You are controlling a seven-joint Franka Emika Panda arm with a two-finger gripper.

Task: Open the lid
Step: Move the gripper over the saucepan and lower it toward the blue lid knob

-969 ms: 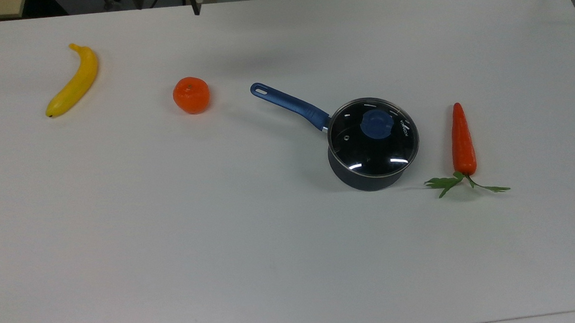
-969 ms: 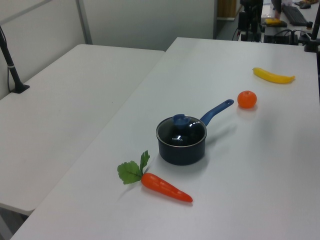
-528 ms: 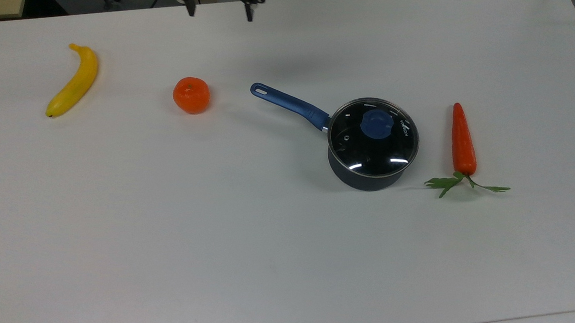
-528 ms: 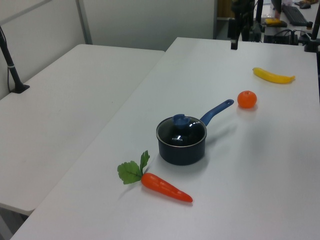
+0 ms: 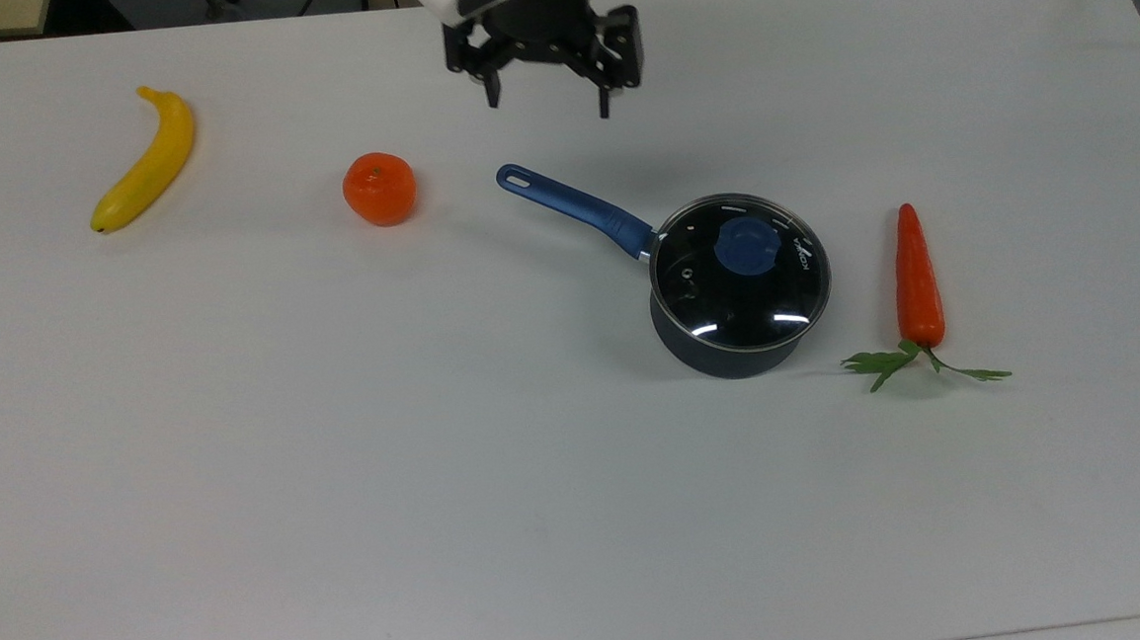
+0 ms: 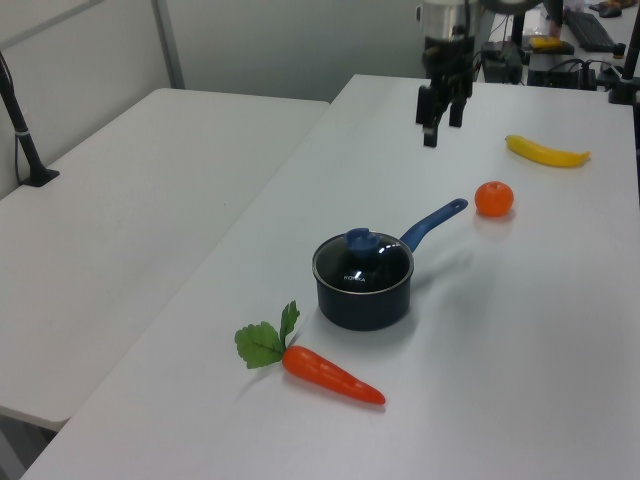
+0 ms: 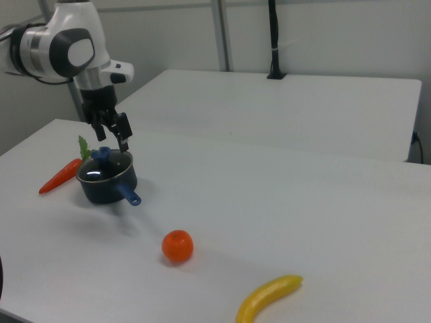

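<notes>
Next, my gripper grabs the blue knob (image 6: 362, 239) standing up to open the glass lid, since the lid is a wide disc lying flat on the saucepan (image 6: 362, 267).
The lid (image 5: 741, 280) is a clear glass disc with a metal rim and a blue knob. It rests flat on the dark saucepan (image 5: 721, 355), whose blue handle (image 5: 573, 206) points toward the top view's upper left. My gripper (image 5: 549, 104) hovers open above the table, beyond the end of the handle and well away from the lid, with nothing between its fingers. In the left view the gripper (image 6: 440, 125) hangs high behind the lid (image 6: 362, 262). In the right view the gripper (image 7: 112, 141) stands higher than the lid (image 7: 102, 168) and nearer the camera.
On the white table (image 5: 342, 472) lie a banana (image 5: 146, 158) at the top view's far left, an orange (image 5: 379, 188) near the handle's end, and a carrot (image 5: 917, 279) with green leaves just right of the pan. A second table (image 6: 130, 200) adjoins on the left view's left.
The arm has come in from the far table edge. The open gripper now hangs lower and closer to the saucepan. Pan, lid and food have not moved.
</notes>
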